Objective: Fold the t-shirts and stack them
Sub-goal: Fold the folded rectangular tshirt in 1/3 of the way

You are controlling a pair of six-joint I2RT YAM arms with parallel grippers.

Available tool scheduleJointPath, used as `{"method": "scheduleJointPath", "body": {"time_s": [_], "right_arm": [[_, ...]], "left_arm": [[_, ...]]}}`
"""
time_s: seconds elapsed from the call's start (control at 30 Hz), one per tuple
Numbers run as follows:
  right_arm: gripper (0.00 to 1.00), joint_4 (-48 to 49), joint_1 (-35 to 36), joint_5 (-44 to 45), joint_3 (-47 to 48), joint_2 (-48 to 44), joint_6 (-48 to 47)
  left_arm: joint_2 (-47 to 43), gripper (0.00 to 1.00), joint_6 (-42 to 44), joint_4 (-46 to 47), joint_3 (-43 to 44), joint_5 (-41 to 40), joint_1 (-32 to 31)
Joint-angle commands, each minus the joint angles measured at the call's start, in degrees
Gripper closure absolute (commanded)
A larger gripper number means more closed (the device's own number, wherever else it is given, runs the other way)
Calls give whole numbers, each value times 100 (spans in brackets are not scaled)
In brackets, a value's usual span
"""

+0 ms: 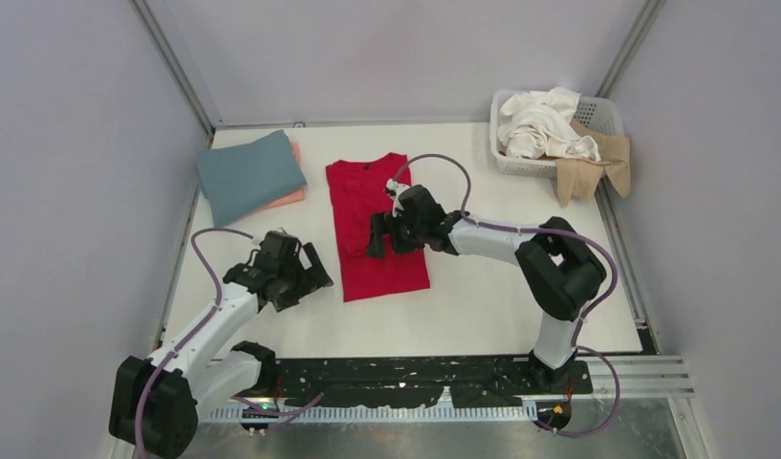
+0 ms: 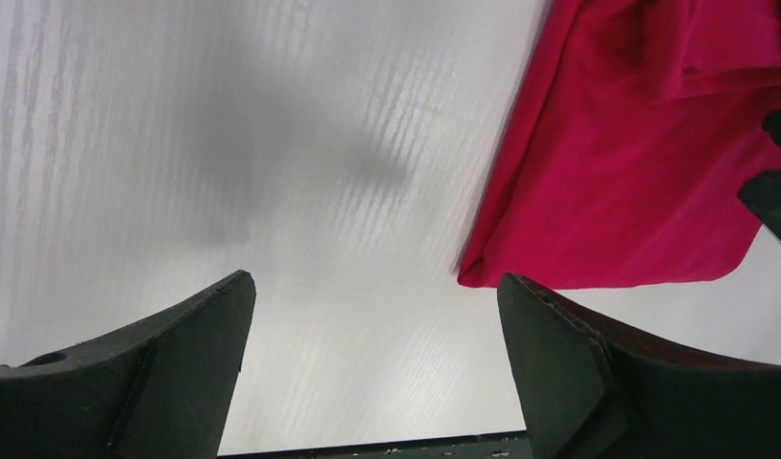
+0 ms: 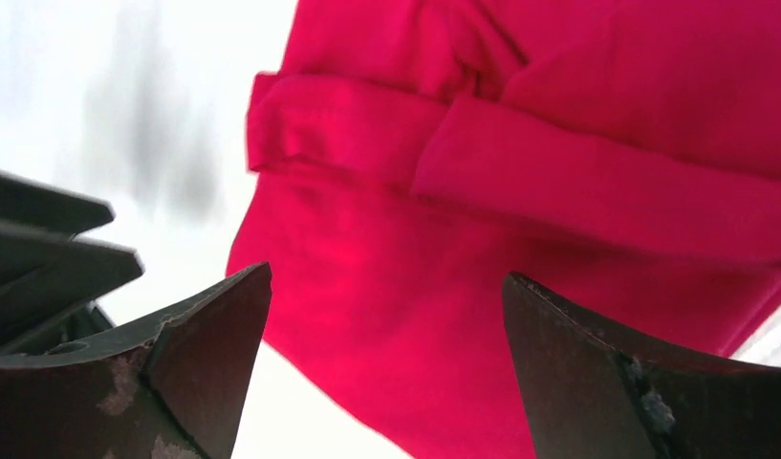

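Observation:
The red t-shirt's near corner farther from my left gripper is the part my right gripper needs to grab next, to fold the t-shirt's near end toward the collar.
A bright red t-shirt [image 1: 379,229] lies on the table's middle, folded lengthwise into a long strip, collar at the far end. My right gripper [image 1: 390,234] hovers open over the strip's middle; its wrist view shows the red cloth [image 3: 520,191] with a folded sleeve below the spread jaws. My left gripper [image 1: 312,271] is open and empty over bare table, just left of the strip's near-left corner [image 2: 482,273]. A folded teal-blue t-shirt [image 1: 249,175] lies on a folded salmon pink t-shirt [image 1: 292,196] at the far left. White t-shirts [image 1: 543,124] and a tan t-shirt [image 1: 593,167] fill the basket.
The white slotted plastic basket [image 1: 606,113] stands at the far right corner, with tan cloth hanging over its front. Grey walls enclose the table on the left, far and right sides. A black strip [image 1: 415,382] runs along the near edge at the arm bases.

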Motion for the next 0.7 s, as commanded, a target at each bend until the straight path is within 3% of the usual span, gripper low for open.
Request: {"method": "scheduleJointPath", "body": {"time_s": [0.0,0.23,0.33,0.47,0.53,0.67], "right_arm": [[5,310,-66,295,696,459,-125],[5,311,-87,848,2360,1326,-398],[5,-138,-95,879,2784,1405,-516],[5,-166,-92,1234,1736,533,-409],[5,-78,-101,1602,480,-119,-178],[5,-82,-102,1582,-1108,-1317,355]], "left_arm": [[-450,0,-133,-155,-282,-249,-16],[-819,0,-254,-233,-526,-138,-16],[-931,0,-216,-124,-575,52,-14],[-852,0,-234,534,-727,582,-34],[-675,0,-284,932,-733,834,-148],[-65,9,-353,1441,-588,997,-549]]}}
